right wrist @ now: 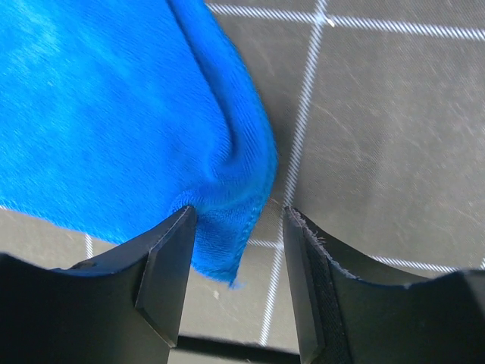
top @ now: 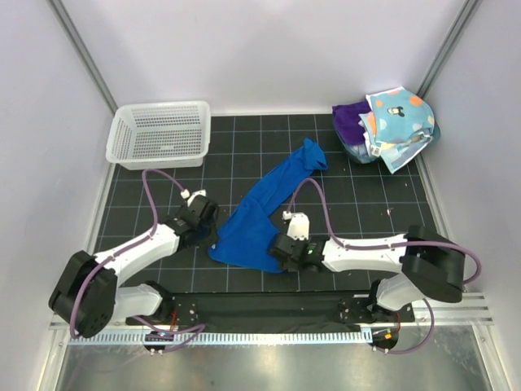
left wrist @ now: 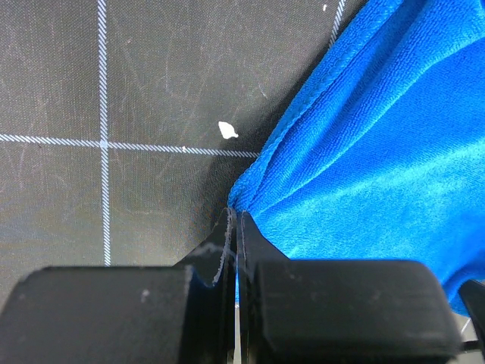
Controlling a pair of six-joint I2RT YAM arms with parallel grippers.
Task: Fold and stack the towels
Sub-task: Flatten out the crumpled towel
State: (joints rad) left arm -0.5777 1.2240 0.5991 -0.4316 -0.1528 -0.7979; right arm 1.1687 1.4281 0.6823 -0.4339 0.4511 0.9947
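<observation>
I will grab the blue towel (top: 269, 208) next by its free near corner (top: 279, 267) with my right gripper, opposite my left gripper. Then I will spread the towel and fold it.
A royal blue towel (top: 269, 208) lies stretched out and crumpled across the middle of the black grid mat, running from the near centre towards the back right. My left gripper (top: 212, 230) is shut on its near left corner, and the left wrist view shows blue cloth (left wrist: 379, 152) pinched at the closed tips (left wrist: 234, 216). My right gripper (top: 281, 248) is open at the towel's near right corner. In the right wrist view that corner (right wrist: 227, 220) hangs between the spread fingers (right wrist: 239, 214). A polka-dot towel (top: 399, 122) and a purple towel (top: 350, 120) are piled at the back right. No white towel is in view.
A white mesh basket (top: 159, 134) stands at the back left of the mat. The piled towels rest in a teal tub (top: 364, 153) at the back right corner. Grey walls close in the left, right and back sides.
</observation>
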